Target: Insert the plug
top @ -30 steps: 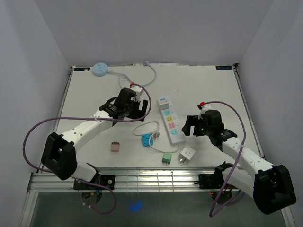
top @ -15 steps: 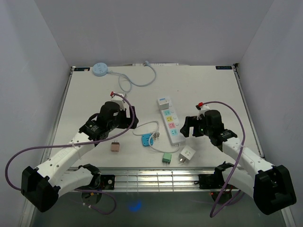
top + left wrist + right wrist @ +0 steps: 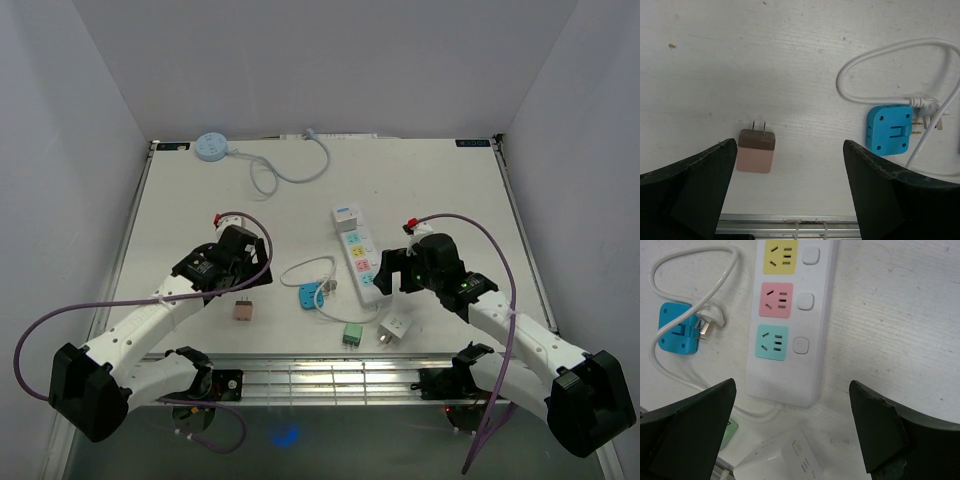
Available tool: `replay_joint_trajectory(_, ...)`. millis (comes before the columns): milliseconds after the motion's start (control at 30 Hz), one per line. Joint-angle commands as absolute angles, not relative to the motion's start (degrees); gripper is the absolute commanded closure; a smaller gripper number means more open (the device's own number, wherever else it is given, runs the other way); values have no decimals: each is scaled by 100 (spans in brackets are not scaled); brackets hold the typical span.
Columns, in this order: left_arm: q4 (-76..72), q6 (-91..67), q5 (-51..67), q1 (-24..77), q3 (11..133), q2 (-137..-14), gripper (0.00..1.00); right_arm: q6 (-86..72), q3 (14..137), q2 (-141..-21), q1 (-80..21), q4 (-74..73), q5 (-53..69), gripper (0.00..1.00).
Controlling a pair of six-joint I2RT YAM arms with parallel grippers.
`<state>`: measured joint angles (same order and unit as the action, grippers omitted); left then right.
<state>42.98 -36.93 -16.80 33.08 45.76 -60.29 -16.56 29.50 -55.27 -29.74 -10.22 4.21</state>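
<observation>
I need to grab the plug with my left gripper across the sides of its pink end (image 3: pixel 243 313) (image 3: pixel 754 160). The plug's broad sides and prongs then stay free to hand over and insert.
A small pink-and-brown two-prong plug (image 3: pixel 243 311) (image 3: pixel 756 151) lies on the white table near the front edge. My left gripper (image 3: pixel 248 282) (image 3: pixel 789 145) hovers just behind it, open and holding nothing; the plug sits by its left finger (image 3: pixel 695 190). The white power strip (image 3: pixel 358 258) (image 3: pixel 790 325) has yellow, pink and teal sockets. My right gripper (image 3: pixel 388 272) (image 3: pixel 792 385) is open over the strip's near end, nothing between its fingers.
A blue adapter (image 3: pixel 311 297) (image 3: pixel 889 129) (image 3: pixel 677 329) lies beside the strip's white cable plug (image 3: pixel 930 107) (image 3: pixel 705 322). A green plug (image 3: pixel 352 334) and a white cube adapter (image 3: pixel 397 326) (image 3: pixel 785 460) sit near the front rail. A round blue hub (image 3: pixel 211 146) rests at the back left.
My left arm has drawn back from beside the strip toward the front left, ending over the pink plug. My right gripper shifted left toward the strip's near end and opened slightly wider.
</observation>
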Motion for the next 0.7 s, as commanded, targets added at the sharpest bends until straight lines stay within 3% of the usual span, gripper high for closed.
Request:
replay_joint_trajectory(0, 4712, -4210, -1672, 3287, 4580, -5863, 2, -1732, 3129, -5625, -2988, -923, 167, 1)
replay_joint_trajectory(433, 5378, -5448, -2109, 3261, 4412, -6179, 2, -1679, 3147, -5590, -2971, -782, 26, 4)
replay_joint_trajectory(667, 4834, -5880, -1547, 3041, 3718, -5897, 2, -1679, 3076, -5599, -2971, -651, 26, 4)
